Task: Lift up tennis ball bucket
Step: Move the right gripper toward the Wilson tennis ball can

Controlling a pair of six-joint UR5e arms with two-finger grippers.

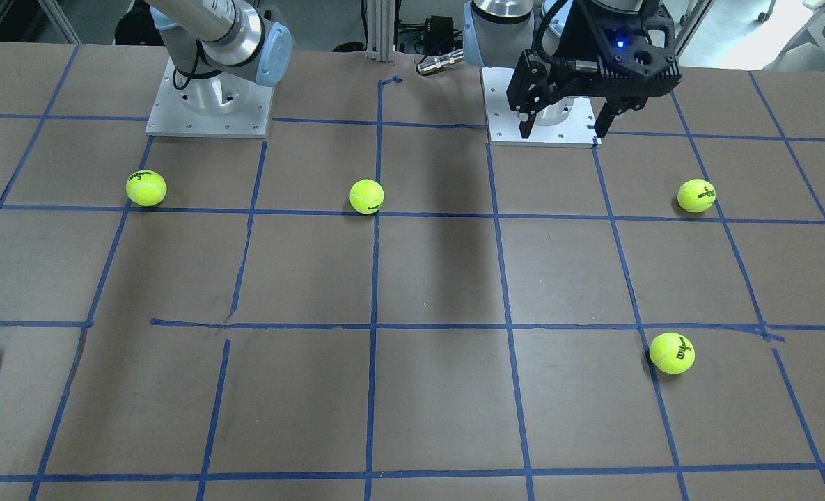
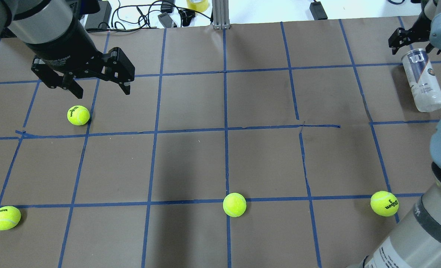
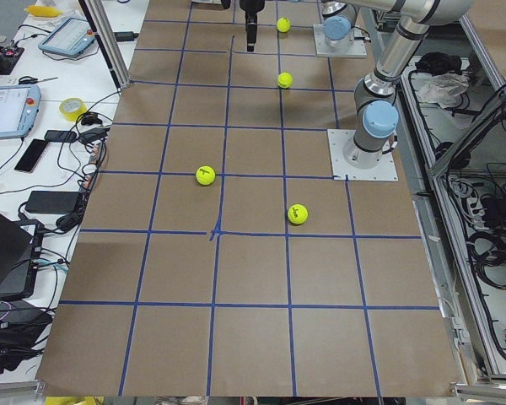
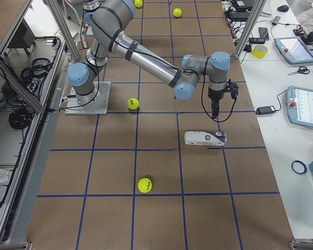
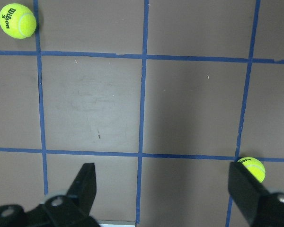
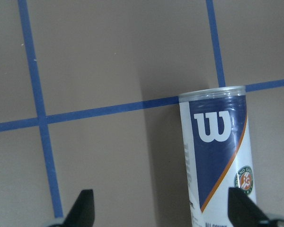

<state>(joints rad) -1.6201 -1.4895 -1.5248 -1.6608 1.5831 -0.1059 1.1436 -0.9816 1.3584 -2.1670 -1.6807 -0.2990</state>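
I need to lift up the tennis ball bucket, so next I should grab the tube point(image 6: 220, 156) by its rimmed end point(image 6: 213, 98) with my right gripper.
The tennis ball bucket point(image 2: 421, 80) is a clear tube with a white and dark blue label. It lies on its side at the table's far right and also shows in the exterior right view point(image 4: 205, 138). My right gripper point(image 2: 410, 39) hovers open over its rim end. In the right wrist view the tube point(image 6: 220, 156) lies below the open gripper point(image 6: 161, 213), close to the right finger point(image 6: 241, 210), not touched. My left gripper point(image 2: 101, 89) is open and empty above the table's far left, also seen in the front view point(image 1: 565, 129) and the left wrist view point(image 5: 165, 189).
Several yellow-green tennis balls lie loose on the brown table: one below my left gripper point(image 2: 78, 115), one near left point(image 2: 5, 217), one near middle point(image 2: 234, 204), one near right point(image 2: 384, 203). Cables point(image 2: 142, 15) lie past the far edge. The arm bases point(image 1: 210, 104) stand on the robot's side.
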